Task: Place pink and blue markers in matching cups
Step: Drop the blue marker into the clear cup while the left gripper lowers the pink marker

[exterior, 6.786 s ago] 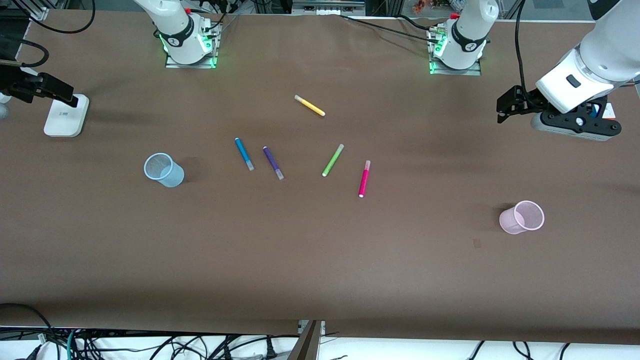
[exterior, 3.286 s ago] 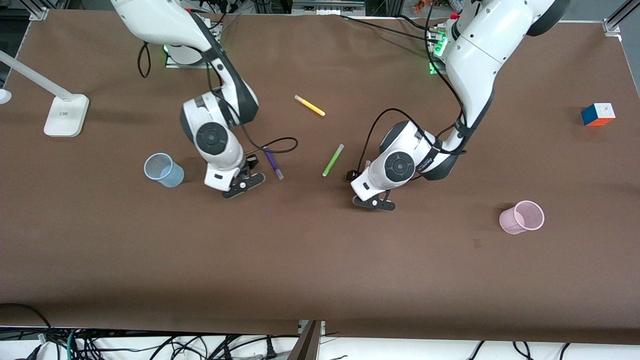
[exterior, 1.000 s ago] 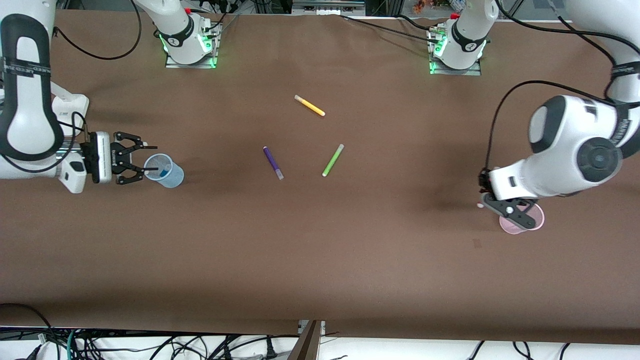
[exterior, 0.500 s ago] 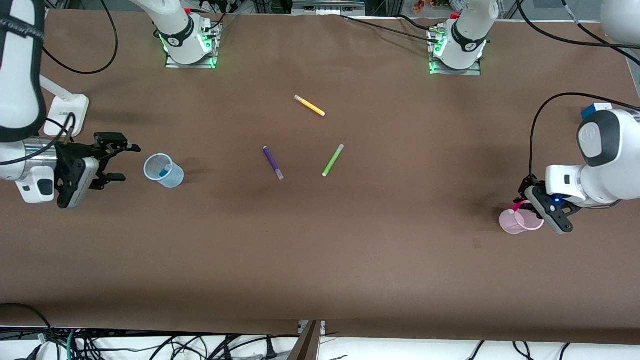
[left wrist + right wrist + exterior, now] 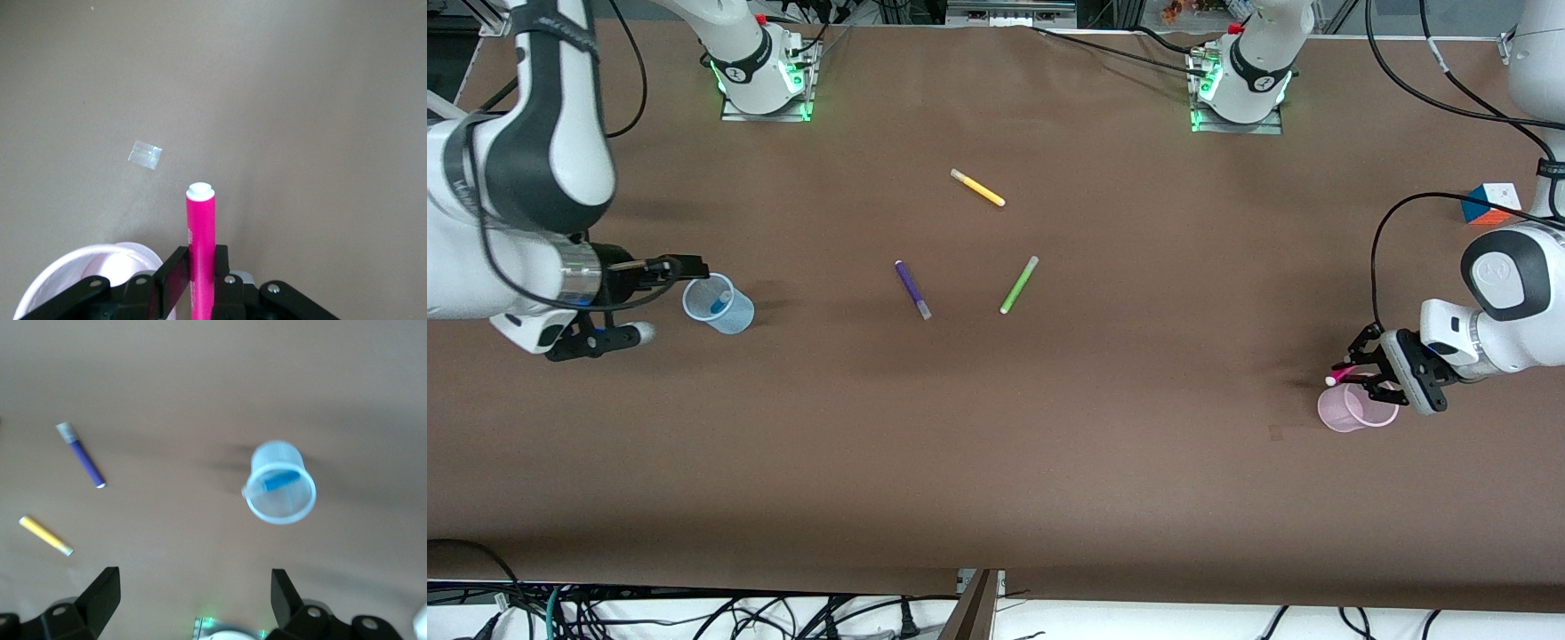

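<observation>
The pink marker's white end (image 5: 1331,380) is outside the light pink rim (image 5: 1374,404), so my left gripper should move the marker about 6 cm across, over the cup, before it lets go.
The light blue cup (image 5: 719,304) stands toward the right arm's end of the table with the blue marker (image 5: 717,302) leaning inside it. My right gripper (image 5: 667,293) is open and empty just beside this cup. The right wrist view shows the cup (image 5: 281,490), the marker (image 5: 280,481) in it, and the gripper (image 5: 193,587). My left gripper (image 5: 1360,369) is shut on the pink marker (image 5: 1343,375) and holds it tilted just above the rim of the light pink cup (image 5: 1356,409). The left wrist view shows the gripper (image 5: 200,257), the marker (image 5: 201,227) and the cup (image 5: 80,280).
A purple pen (image 5: 912,289), a lime green pen (image 5: 1018,284) and a yellow pen (image 5: 977,188) lie mid-table. A colour cube (image 5: 1489,203) sits at the left arm's end. A small tape patch (image 5: 1276,433) lies near the pink cup.
Both markers left the table. The blue one now sits in the blue cup, and my right gripper opened and drew back. My left gripper carried the pink marker to the pink cup.
</observation>
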{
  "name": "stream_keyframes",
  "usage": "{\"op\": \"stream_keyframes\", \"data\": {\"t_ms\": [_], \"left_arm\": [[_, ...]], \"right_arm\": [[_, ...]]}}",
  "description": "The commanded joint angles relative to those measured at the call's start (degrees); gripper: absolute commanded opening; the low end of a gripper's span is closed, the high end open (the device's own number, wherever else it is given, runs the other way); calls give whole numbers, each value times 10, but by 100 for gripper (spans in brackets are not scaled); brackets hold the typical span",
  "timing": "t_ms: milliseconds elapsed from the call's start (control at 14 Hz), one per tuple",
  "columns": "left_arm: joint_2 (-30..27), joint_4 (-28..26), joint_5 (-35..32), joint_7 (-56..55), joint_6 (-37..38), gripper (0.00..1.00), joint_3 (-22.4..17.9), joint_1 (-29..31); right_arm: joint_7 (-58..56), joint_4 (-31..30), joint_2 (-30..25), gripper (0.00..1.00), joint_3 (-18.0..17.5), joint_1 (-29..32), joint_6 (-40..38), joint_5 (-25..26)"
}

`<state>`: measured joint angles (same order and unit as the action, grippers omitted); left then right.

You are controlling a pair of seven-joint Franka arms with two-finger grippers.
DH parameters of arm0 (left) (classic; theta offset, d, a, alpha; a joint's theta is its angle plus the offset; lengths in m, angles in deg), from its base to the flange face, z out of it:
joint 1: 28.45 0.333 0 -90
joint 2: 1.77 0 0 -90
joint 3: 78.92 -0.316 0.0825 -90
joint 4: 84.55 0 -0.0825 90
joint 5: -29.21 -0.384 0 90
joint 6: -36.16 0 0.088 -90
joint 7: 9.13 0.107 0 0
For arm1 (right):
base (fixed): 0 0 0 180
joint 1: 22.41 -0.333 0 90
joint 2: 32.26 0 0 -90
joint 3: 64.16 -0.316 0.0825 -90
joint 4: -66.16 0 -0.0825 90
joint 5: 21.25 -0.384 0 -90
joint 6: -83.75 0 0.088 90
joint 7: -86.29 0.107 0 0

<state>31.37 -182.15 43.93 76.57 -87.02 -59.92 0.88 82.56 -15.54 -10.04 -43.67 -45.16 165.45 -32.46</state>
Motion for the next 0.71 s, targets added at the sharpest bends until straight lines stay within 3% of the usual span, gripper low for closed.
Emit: {"op": "stream_keyframes", "data": {"t_ms": [0, 143, 357, 429, 643], "left_arm": [[0, 6, 23, 31, 0, 0, 10, 11], [-11, 7, 23, -11, 20, 0, 10, 10], [-18, 48, 14, -78, 77, 0, 13, -1], [-18, 62, 5, -84, 80, 0, 10, -13], [-2, 94, -34, -72, 78, 0, 10, -18]], "right_arm": [[81, -13, -66, 100, -71, 28, -25, 86], [81, -45, -116, 100, -113, 72, -22, 99], [81, -67, -179, 100, -118, 113, -27, 111], [81, -76, -208, 100, -126, 132, -25, 134], [82, -81, -253, 100, -147, 168, -21, 141]]}}
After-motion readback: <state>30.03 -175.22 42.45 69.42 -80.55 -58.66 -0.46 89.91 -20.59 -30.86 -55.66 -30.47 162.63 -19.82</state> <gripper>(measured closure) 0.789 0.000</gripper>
